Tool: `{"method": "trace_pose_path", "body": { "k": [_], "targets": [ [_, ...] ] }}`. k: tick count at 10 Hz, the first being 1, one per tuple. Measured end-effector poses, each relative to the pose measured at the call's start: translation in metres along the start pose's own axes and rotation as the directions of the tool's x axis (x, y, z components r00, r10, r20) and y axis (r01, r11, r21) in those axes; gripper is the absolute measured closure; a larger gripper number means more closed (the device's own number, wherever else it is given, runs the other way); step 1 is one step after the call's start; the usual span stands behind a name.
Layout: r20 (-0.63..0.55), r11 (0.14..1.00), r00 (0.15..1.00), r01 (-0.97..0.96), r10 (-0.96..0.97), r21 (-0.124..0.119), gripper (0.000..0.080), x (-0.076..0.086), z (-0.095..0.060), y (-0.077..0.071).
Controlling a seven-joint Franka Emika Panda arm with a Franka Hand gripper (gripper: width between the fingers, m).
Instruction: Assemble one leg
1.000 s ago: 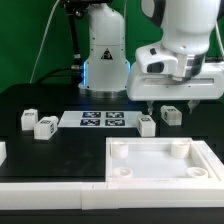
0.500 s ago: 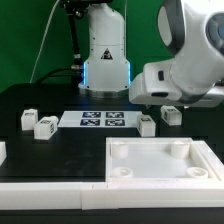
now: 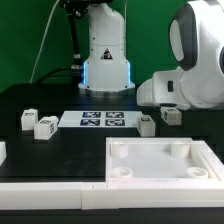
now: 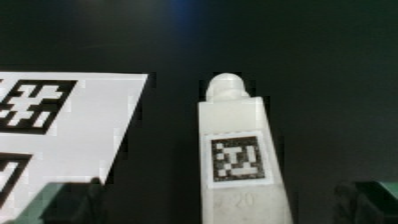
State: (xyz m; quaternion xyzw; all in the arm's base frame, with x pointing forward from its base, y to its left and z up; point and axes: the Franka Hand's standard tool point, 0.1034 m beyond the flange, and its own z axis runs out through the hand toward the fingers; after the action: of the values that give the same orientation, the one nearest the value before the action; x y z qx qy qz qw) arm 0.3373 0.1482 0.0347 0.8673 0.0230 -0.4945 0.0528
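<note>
My gripper grabs the leg by its tagged white body point(image 4: 238, 160) next. That leaves the leg's rounded tip free to go into the panel's socket.
In the wrist view a leg point(image 4: 233, 150), a white post with a black-and-white tag, lies on the black table between my open gripper's point(image 4: 222, 205) two dark fingertips point(image 4: 68, 200), which stand well apart on either side without touching it. In the exterior view this leg point(image 3: 146, 124) lies just beside the marker board point(image 3: 103, 121), under my arm point(image 3: 190, 80), whose body hides the fingers. Another leg point(image 3: 170, 115) lies close in front of it. Two more legs point(image 3: 27, 119) point(image 3: 45, 126) lie at the exterior view's left.
The marker board's edge point(image 4: 54, 120) lies beside the leg in the wrist view. The large flat white panel point(image 3: 205, 160) with round corner sockets sits in front. A white rim point(image 3: 50, 185) runs along the front edge. The robot base point(image 3: 105, 55) stands behind.
The arm has swung toward the exterior view's right and turned, so its body now covers the gripper fingers that showed above the legs a second ago. The legs have not moved.
</note>
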Motion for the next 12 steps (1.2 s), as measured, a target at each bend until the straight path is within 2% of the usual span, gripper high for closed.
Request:
{"method": "trace_pose_path", "body": {
  "k": [4, 8, 10, 11, 12],
  "targets": [
    [-0.032, 1.0, 0.999, -0.003, 0.003, 0.009, 0.0151, 0.012, 0.024, 0.0],
    [-0.031, 1.0, 1.0, -0.002, 0.002, 0.007, 0.0151, 0.014, 0.03, -0.002],
    [-0.03, 1.0, 1.0, -0.002, 0.002, 0.007, 0.0409, 0.014, 0.03, -0.001],
    [-0.031, 1.0, 1.0, -0.002, 0.002, 0.007, 0.0409, 0.014, 0.03, -0.001],
    [-0.03, 1.0, 1.0, -0.002, 0.002, 0.007, 0.0509, 0.014, 0.03, -0.001]
  ]
}}
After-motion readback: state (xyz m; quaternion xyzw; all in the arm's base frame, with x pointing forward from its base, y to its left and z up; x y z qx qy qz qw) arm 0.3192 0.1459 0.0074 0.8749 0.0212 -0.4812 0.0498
